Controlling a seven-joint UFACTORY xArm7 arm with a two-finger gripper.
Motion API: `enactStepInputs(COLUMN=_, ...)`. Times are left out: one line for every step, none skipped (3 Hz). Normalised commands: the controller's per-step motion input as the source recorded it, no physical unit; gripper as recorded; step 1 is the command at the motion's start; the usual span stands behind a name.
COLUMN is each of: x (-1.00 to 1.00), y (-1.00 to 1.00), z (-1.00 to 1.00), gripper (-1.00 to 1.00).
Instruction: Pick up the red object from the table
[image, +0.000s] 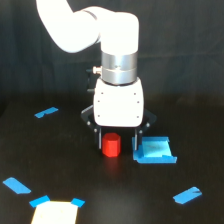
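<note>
Next, my gripper grabs the red block by its opposite sides, to pick the red block up from the table.
The red object (111, 145) is a small stubby red block standing on the dark table (60, 150) near the middle of the exterior view. My white arm hangs straight down over it. The gripper (117, 146) is open, its two dark fingers (100, 140) reaching down on either side of the block. The block sits close to the finger on the view's left, and a gap shows between it and the other finger. The block's base rests on the table surface.
A blue square patch (155, 151) lies just to the view's right of the gripper. Blue tape strips lie at the left (46, 112), front left (16, 185) and front right (187, 195). A pale rectangle (55, 213) with blue corners sits at the front edge.
</note>
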Motion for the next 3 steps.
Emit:
enactStepInputs(x=0.46, y=0.51, z=-0.44, gripper=-1.00)
enactStepInputs(x=0.79, y=0.50, z=-0.31, gripper=-1.00)
enactStepInputs(x=-0.03, y=0.36, z=0.31, gripper=-1.00)
